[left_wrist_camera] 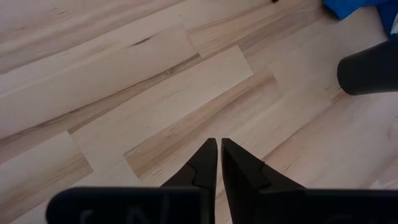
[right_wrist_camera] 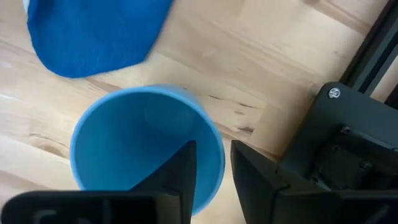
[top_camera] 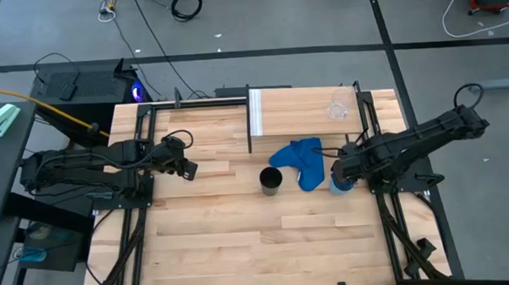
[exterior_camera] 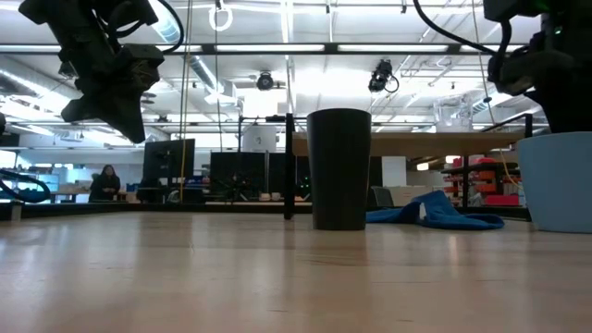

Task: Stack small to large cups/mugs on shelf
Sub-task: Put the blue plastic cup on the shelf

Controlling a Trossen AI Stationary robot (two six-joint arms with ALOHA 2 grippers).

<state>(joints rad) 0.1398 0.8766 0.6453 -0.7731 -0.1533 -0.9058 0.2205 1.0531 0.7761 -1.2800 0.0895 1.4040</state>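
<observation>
The blue cup is to go on the pale wood shelf beside the small clear glass, so the robot's right gripper has to grab the blue cup's rim (right_wrist_camera: 222, 155) next.
A tall black tumbler (top_camera: 271, 180) stands upright on the plank table, mid-table; it also shows in the low view (exterior_camera: 339, 168). A bright blue cup (right_wrist_camera: 143, 146) stands upright on the table to its right (top_camera: 341, 187). A small clear glass (top_camera: 338, 110) stands on the pale wood shelf (top_camera: 297, 114) at the far side. My right gripper (right_wrist_camera: 213, 149) is slightly open over the blue cup, one finger inside and one outside its wall. My left gripper (left_wrist_camera: 219, 142) is shut and empty, above the table at the left (top_camera: 189, 169). My right gripper comes from above, pointing down, with one finger (right_wrist_camera: 183, 168) inside the blue cup and the other (right_wrist_camera: 252, 174) outside, astride the rim (right_wrist_camera: 217, 146). A gap shows beside the wall. I cannot tell whether either finger touches. The cup stands on the table.
A crumpled blue cloth (top_camera: 301, 160) lies between the tumbler and the blue cup, in front of the shelf. Black frame rails (top_camera: 388, 196) run along the table's right and left sides; a black bracket (right_wrist_camera: 348, 143) is close beside the cup.
</observation>
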